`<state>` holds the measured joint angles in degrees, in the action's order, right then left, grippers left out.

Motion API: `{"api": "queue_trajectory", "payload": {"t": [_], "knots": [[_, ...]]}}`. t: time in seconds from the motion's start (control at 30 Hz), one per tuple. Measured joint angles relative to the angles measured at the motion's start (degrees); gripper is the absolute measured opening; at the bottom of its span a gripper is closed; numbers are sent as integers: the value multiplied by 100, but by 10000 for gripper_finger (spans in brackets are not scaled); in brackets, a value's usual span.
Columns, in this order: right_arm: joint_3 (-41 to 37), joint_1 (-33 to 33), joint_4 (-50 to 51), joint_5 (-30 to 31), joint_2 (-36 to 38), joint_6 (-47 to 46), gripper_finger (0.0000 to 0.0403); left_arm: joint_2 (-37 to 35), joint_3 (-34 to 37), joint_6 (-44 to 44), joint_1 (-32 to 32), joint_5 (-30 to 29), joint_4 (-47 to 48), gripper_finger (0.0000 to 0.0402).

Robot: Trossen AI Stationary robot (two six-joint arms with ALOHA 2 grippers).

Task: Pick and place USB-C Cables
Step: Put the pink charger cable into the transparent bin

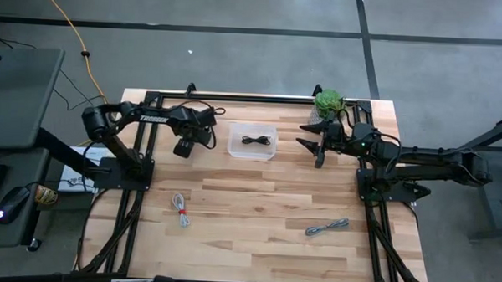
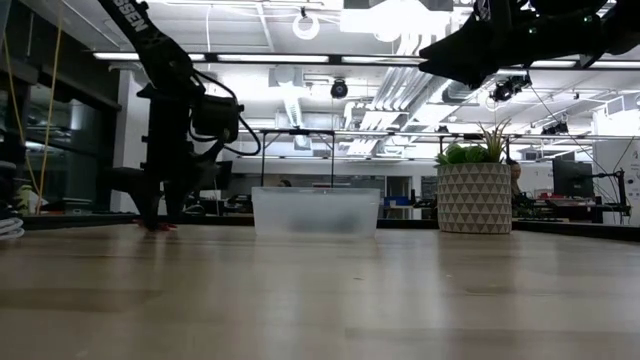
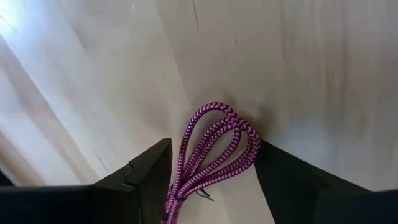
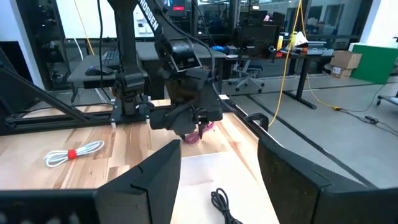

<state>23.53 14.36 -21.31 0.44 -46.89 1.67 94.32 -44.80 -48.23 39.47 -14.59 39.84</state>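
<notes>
The robot's left gripper will grab the looped bundle of the pink cable by the tied middle, to put it in the clear bin [image 1: 234,149].
The pink cable bundle [image 3: 214,149] lies on the wood near the table's far left. My left gripper [image 3: 214,180] is down at the table and open, one finger on each side of the bundle, whose looped end reaches past the fingertips. The low view shows it at table level [image 2: 152,222]. A black cable [image 1: 256,141] lies inside the clear bin [image 1: 234,149]. The white cable with a red tie [image 1: 180,207] and the grey cable [image 1: 326,227] lie flat nearer the near edge. My right gripper [image 1: 311,140] hangs open above the table, right of the bin.
A potted plant [image 1: 328,102] stands at the far edge, close behind my right gripper. Black frame rails run along the table's left, right and far sides. Bare wood stretches across the middle of the table between the bin and the two loose cables.
</notes>
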Motion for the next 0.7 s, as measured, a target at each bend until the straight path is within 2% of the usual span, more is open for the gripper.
{"api": "queue_trajectory", "payload": {"t": [0.2,0.5,0.7], "knots": [[2,0,54,0,0,-20,204,-2,0,-4,253,302,45,150],[2,0,54,0,0,-20,204,51,-190,74,223,296,259,16],[2,-1,55,-1,0,-20,204,10,-765,409,22,11,589,5]]}}
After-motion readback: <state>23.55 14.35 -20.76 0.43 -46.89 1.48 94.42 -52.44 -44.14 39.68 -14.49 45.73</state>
